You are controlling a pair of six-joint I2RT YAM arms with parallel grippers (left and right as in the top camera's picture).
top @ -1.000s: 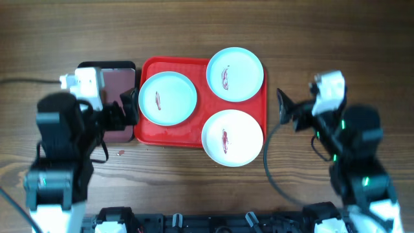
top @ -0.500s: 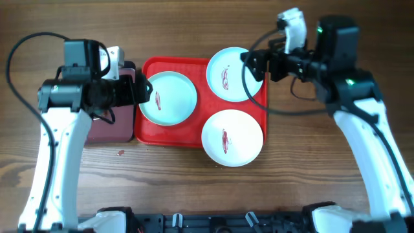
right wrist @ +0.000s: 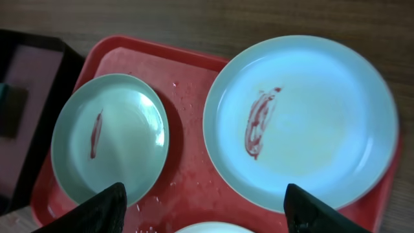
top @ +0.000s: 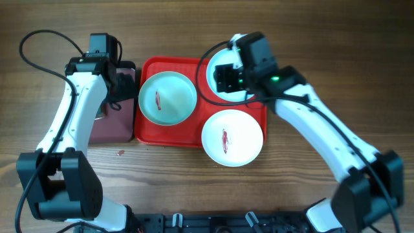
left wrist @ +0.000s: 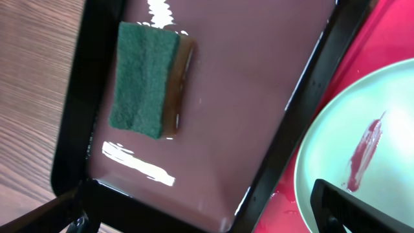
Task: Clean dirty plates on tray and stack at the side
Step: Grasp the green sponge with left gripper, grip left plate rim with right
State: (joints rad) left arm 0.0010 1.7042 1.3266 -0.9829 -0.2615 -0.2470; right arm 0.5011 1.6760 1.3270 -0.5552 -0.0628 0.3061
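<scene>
I will grab the green top of the sponge with my left gripper next, so the yellow side keeps facing the plates to clean them.
Three pale mint plates with red smears lie on the red tray (top: 194, 137): a left plate (top: 167, 98), a front right plate (top: 232, 137) overhanging the tray's front edge, and a back right plate (top: 229, 97) partly hidden by my right arm. My right gripper (top: 226, 77) hovers open and empty over the back right plate (right wrist: 301, 120), its fingers (right wrist: 207, 210) spanning the tray (right wrist: 187, 175) between it and the left plate (right wrist: 110, 139). My left gripper (top: 119, 85) is open and empty (left wrist: 207, 213) above the maroon tray's edge, with the left plate (left wrist: 375, 129) beside it.
A dark maroon black-rimmed tray (top: 113, 123) lies left of the red tray and holds a green and yellow sponge (left wrist: 145, 77) on its floor (left wrist: 246, 97). A small red spot (top: 119, 153) marks the wooden table in front of it.
Both arms have reached out from the near side. The right gripper moved left over the back right plate. The left gripper moved over the maroon tray.
</scene>
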